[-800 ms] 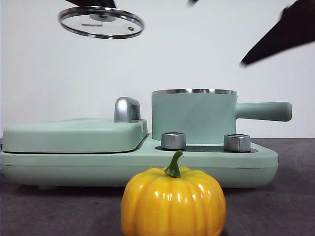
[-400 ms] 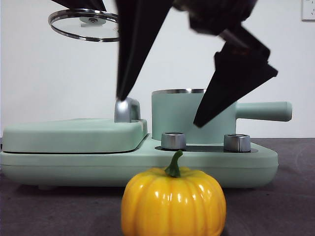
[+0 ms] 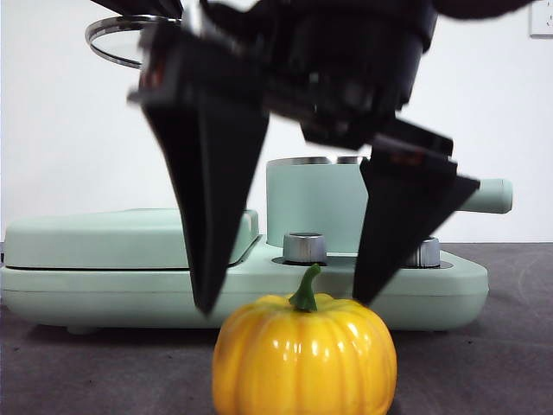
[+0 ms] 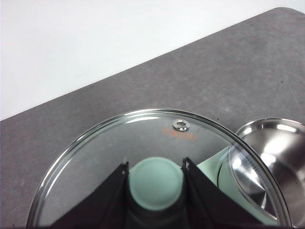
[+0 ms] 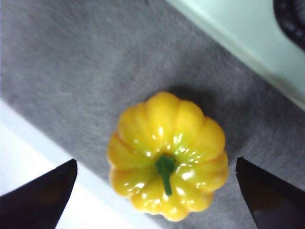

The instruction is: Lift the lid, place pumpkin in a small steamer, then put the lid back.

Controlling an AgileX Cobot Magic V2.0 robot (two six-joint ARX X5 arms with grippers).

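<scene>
The pumpkin's glossy top [image 3: 344, 309] [image 5: 167, 143] slopes away from its thin stem, so my right gripper will next grab the pumpkin by its bulging opposite sides.
The glossy yellow-orange pumpkin [image 3: 304, 354] [image 5: 167, 152] with a green stem stands on the dark table at the front. My right gripper [image 3: 282, 303] [image 5: 156, 161] hangs open just above it, one jaw on each side and neither touching. Behind the jaws stands the small steamer [image 3: 315, 203] [image 4: 271, 152], a mint-green pot with a steel rim, uncovered, its long handle [image 3: 490, 195] pointing right. At the upper left the glass lid [image 3: 117, 39] [image 4: 143, 138] is held in the air. My left gripper [image 4: 155, 164] is shut on its mint-green knob.
The steamer sits on a wide mint-green base appliance [image 3: 86, 281] with two steel knobs [image 3: 304, 247]. A flat mint-green griddle cover [image 3: 95, 235] takes up the base's left half. A white wall stands behind the table.
The right gripper swung in from the upper right and came down, open, to straddle the pumpkin. The held lid drifted slightly left. Pumpkin and steamer stayed put.
</scene>
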